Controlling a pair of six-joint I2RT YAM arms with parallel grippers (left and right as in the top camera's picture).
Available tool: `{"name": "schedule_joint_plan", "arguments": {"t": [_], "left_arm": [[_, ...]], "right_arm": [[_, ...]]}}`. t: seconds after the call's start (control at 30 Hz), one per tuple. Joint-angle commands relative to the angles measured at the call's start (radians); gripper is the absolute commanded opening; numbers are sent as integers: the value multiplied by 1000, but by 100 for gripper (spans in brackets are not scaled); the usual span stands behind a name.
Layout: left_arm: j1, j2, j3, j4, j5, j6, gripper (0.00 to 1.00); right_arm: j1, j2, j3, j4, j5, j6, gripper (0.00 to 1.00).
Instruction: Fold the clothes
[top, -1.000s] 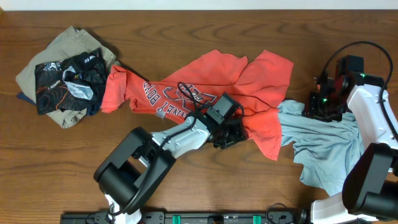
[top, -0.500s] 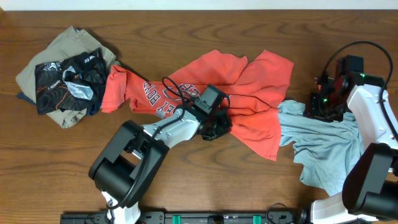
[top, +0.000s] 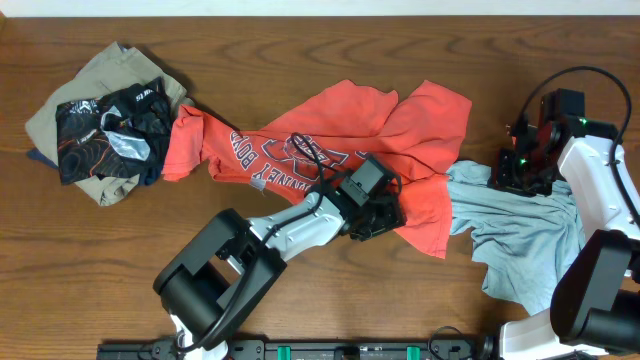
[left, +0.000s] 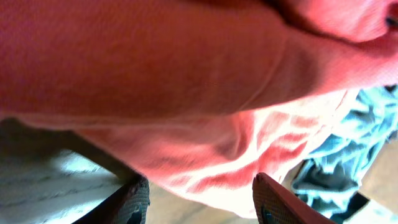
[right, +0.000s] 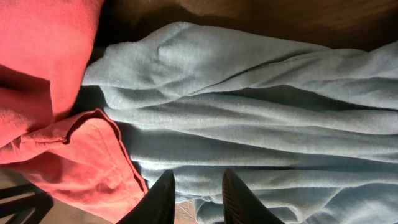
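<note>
My left gripper will next grab the T-shirt's near sleeve (top: 408, 230) (left: 198, 188) to spread the T-shirt for folding, and another edge stays free for my right gripper.
The clothes, a coral-red T-shirt (top: 330, 130) with dark lettering, lie crumpled across the table's middle. My left gripper (top: 378, 215) sits at the shirt's lower right hem. In the left wrist view its jaws stand open (left: 200, 180), and the red cloth (left: 155, 74) lies just beyond the fingertips, not pinched. My right gripper (top: 512, 175) hovers at the shirt's right edge over a blue-grey garment (top: 520, 230). In the right wrist view its fingers (right: 198, 174) stand a little apart above that blue-grey cloth (right: 249, 93), with the red shirt (right: 43, 93) to the left.
A pile of khaki and black patterned garments (top: 100, 125) lies at the far left. The blue-grey garment spreads toward the table's front right corner and also shows in the left wrist view (left: 336, 168). Bare wood lies along the front edge.
My left gripper has slid back to the right along the shirt's lower hem and its jaws have opened. The right arm has not moved.
</note>
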Motion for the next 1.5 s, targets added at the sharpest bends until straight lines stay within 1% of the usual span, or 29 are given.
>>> {"name": "schedule_joint_plan", "arguments": {"t": [0.0, 0.03, 0.07, 0.1, 0.13, 0.23, 0.33, 0.47, 0.53, 0.63, 0.67, 0.73, 0.8, 0.9, 1.0, 1.07, 1.13, 1.3, 1.47], "left_arm": [[2, 97, -11, 21, -144, -19, 56], [5, 112, -11, 39, -132, -19, 55], [8, 126, -11, 54, -122, -18, 43], [12, 132, -11, 56, -121, -17, 22], [18, 132, -11, 51, -120, -6, 6], [41, 111, -11, 16, -74, 68, 6], [76, 48, -11, -150, -53, 140, 6], [153, -98, -11, -448, -61, 314, 6], [217, -192, -11, -612, -105, 379, 6], [354, -360, -11, -838, -268, 405, 6], [404, -412, -11, -887, -315, 405, 6], [520, -516, -11, -949, -367, 405, 6], [631, -599, -11, -971, -366, 406, 6], [796, -711, -11, -975, -354, 426, 6], [909, -779, -11, -970, -319, 479, 6], [954, -801, -11, -970, -288, 524, 6], [973, -808, -11, -973, -267, 565, 6], [976, -806, -11, -986, -258, 682, 6], [976, -806, -11, -988, -258, 685, 6]], "right_arm": [[14, 0, -1, -3, 7, 4, 24], [15, 0, -1, -4, 7, 4, 24], [15, 0, -1, -5, 7, 4, 25], [14, 0, -1, -5, 7, 4, 25], [14, 0, -1, -5, 8, 4, 25], [14, 0, -1, -5, 16, 4, 25], [14, 0, -1, -6, 32, 4, 25], [14, 0, -1, -6, 44, 4, 26], [14, 0, -1, -7, 53, 4, 27], [15, 0, -1, -11, 53, 3, 27], [16, 0, -1, -12, 37, -6, 26], [24, 0, -1, -19, -64, -87, 24], [42, 0, -3, -34, -146, -151, 22], [90, 1, -14, -42, -173, -202, 18], [164, 6, -31, -36, -162, -226, 17], [209, 10, -41, -26, -130, -225, 16], [250, 10, -60, -8, -93, -224, 16], [319, 10, -134, 57, -87, -224, 16], [353, 10, -243, 160, -87, -196, 17]]}}
